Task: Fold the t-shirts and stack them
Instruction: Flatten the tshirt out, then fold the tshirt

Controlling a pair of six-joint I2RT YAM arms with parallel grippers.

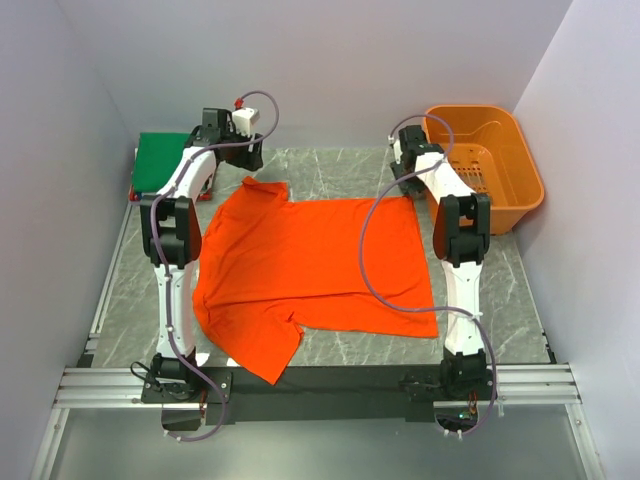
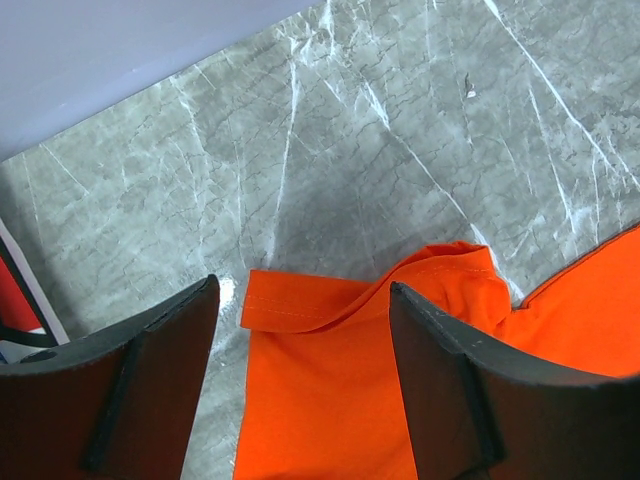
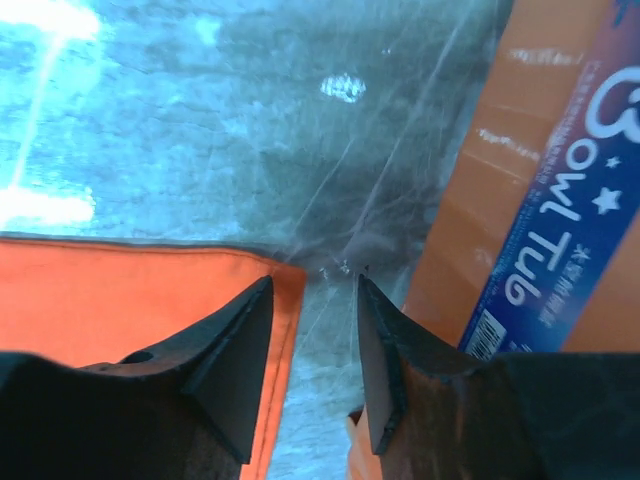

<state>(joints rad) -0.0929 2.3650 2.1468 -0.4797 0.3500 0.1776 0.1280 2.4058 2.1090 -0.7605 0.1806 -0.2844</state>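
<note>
The orange-red t-shirt (image 1: pixel 310 265) needs its far edge folded over, so my right gripper will next grab it by its far corner (image 1: pixel 409 199) beside the basket.
A bright orange-red t-shirt (image 1: pixel 310 265) lies spread flat on the grey marble table. My left gripper (image 1: pixel 242 155) hovers over its far left sleeve. In the left wrist view the gripper (image 2: pixel 303 290) is open, with the sleeve's folded-over hem (image 2: pixel 320 390) between the fingers (image 2: pixel 455 380). My right gripper (image 1: pixel 408 172) is at the shirt's far right corner. In the right wrist view it (image 3: pixel 314 283) is open and empty, one finger over the shirt's corner (image 3: pixel 150 295). A folded green shirt (image 1: pixel 160 160) lies at the far left on thinner red and white ones (image 1: pixel 134 192).
A rigid orange plastic basket (image 1: pixel 490 165) stands at the far right, close beside my right gripper; its wall with a blue label shows in the right wrist view (image 3: pixel 470 200). Grey walls enclose the table on three sides. A metal rail (image 1: pixel 320 385) runs along the near edge.
</note>
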